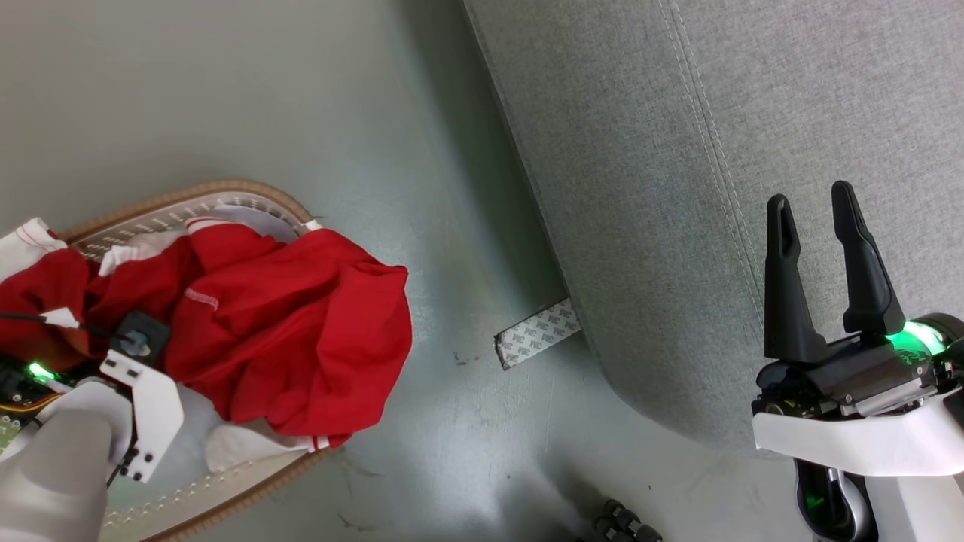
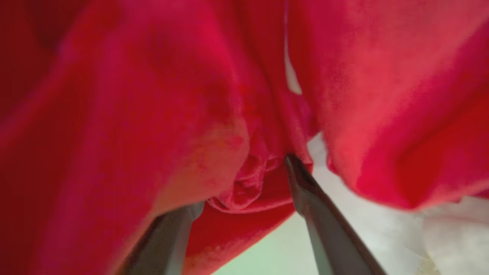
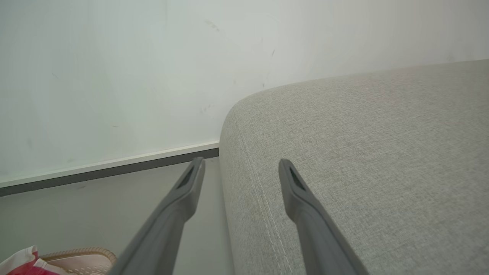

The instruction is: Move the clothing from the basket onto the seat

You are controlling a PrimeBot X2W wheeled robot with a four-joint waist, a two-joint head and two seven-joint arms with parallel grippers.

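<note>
The left gripper takes hold of the red garment by its bunched fold point(image 1: 190, 336) next. Then the clothing moves out of the basket point(image 1: 226, 188) onto the seat.
The clothing point(image 1: 286, 324) is a heap of red garments with white trim, piled in the basket point(image 1: 226, 188) at the lower left and spilling over its right rim. My left arm's wrist point(image 1: 139, 342) points down into the heap. In the left wrist view my left gripper point(image 2: 244, 183) is open, its fingers point(image 2: 309, 198) pushed into the clothing point(image 2: 153, 114) with a red fold bunched between them. The grey seat point(image 1: 678, 150) takes up the right side. My right gripper point(image 1: 812, 196) hangs open and empty over the seat's front edge point(image 3: 363, 152), also seen in its own view point(image 3: 240, 162).
A strip of patterned grey paper point(image 1: 538, 331) lies on the floor against the seat's base. White fabric point(image 1: 241, 444) lies under the red heap. A pale wall with a baseboard point(image 3: 114, 168) stands beyond the seat's corner. The basket's rim point(image 3: 84, 256) shows at the lower left.
</note>
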